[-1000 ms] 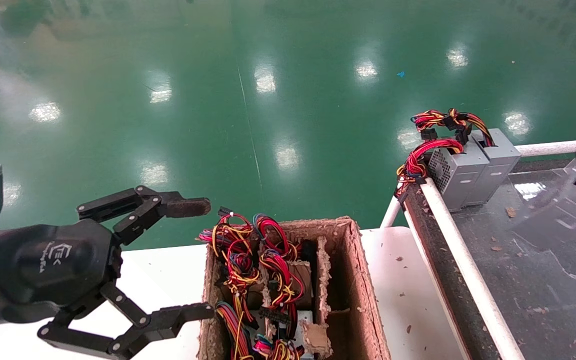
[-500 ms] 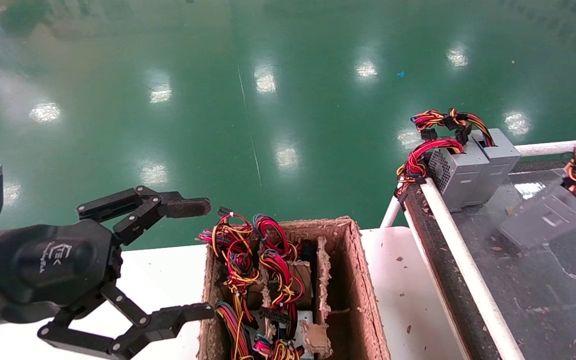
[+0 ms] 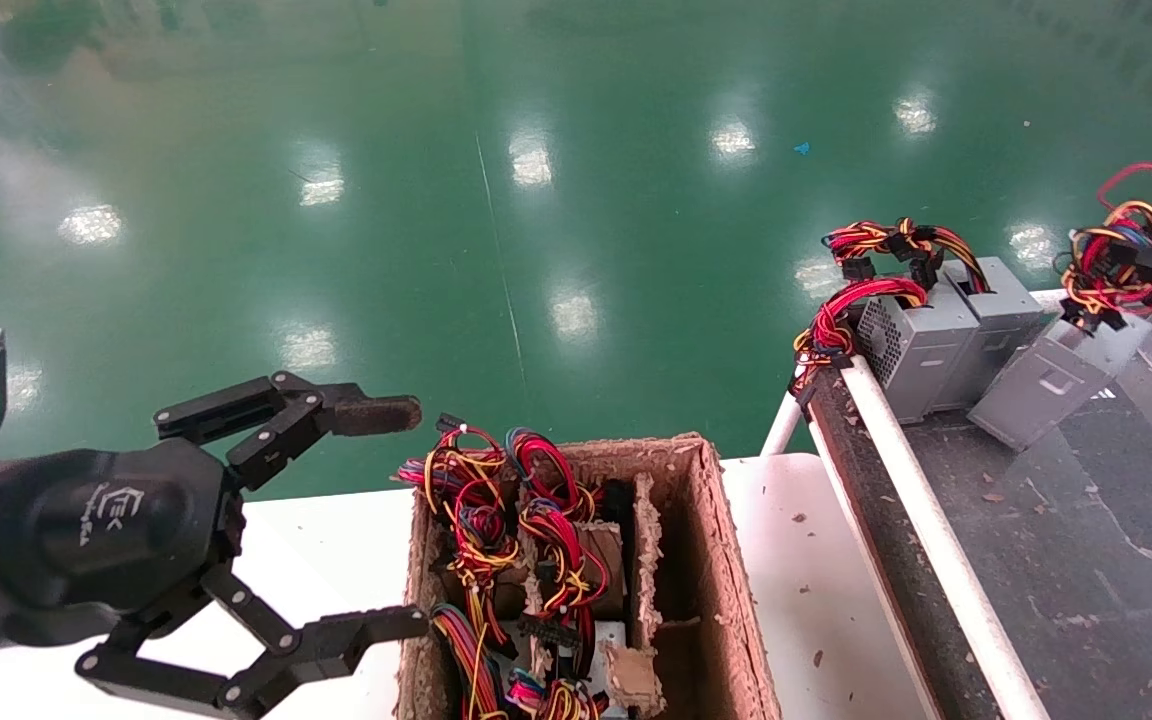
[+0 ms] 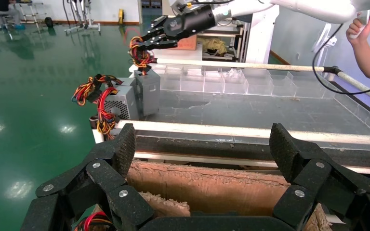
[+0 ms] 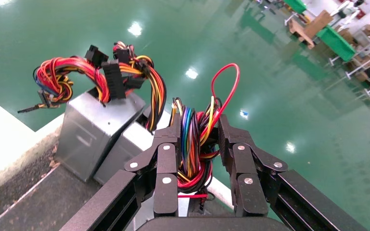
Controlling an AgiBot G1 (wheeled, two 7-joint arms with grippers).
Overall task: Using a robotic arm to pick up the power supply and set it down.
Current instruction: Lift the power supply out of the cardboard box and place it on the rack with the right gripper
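Observation:
The power supply is still tilted with its lower end [image 3: 1001, 430] on the dark rack, so my right gripper should move about 6 cm toward the other two power supplies and about 3 cm up to stand it upright before letting go.
The power supply [image 3: 1051, 385], a small grey box, hangs tilted at the rack's far end with its lower end down on the rack's dark surface. It sits right beside two other grey units [image 3: 941, 345]. My right gripper [image 3: 1141, 258] is shut on its coil of yellow, red and blue wires [image 5: 195, 139]. The left wrist view shows that gripper [image 4: 143, 44] above the box [image 4: 149, 91]. In the right wrist view the box itself is mostly hidden under the gripper [image 5: 197, 137]. My left gripper [image 3: 391, 518] stays open beside the cardboard box, holding nothing.
A worn cardboard box [image 3: 726, 560] with dividers holds more wired units [image 3: 526, 540] on the white table. A dark rack [image 3: 1086, 560] with a white rail [image 3: 921, 520] stands at the right. Beyond is green floor. A person's hand [image 4: 363, 45] shows far off.
My right gripper has carried the power supply from the frame's right edge away from me along the rack, up beside the two grey units, with the wire coil higher. The left arm has not moved.

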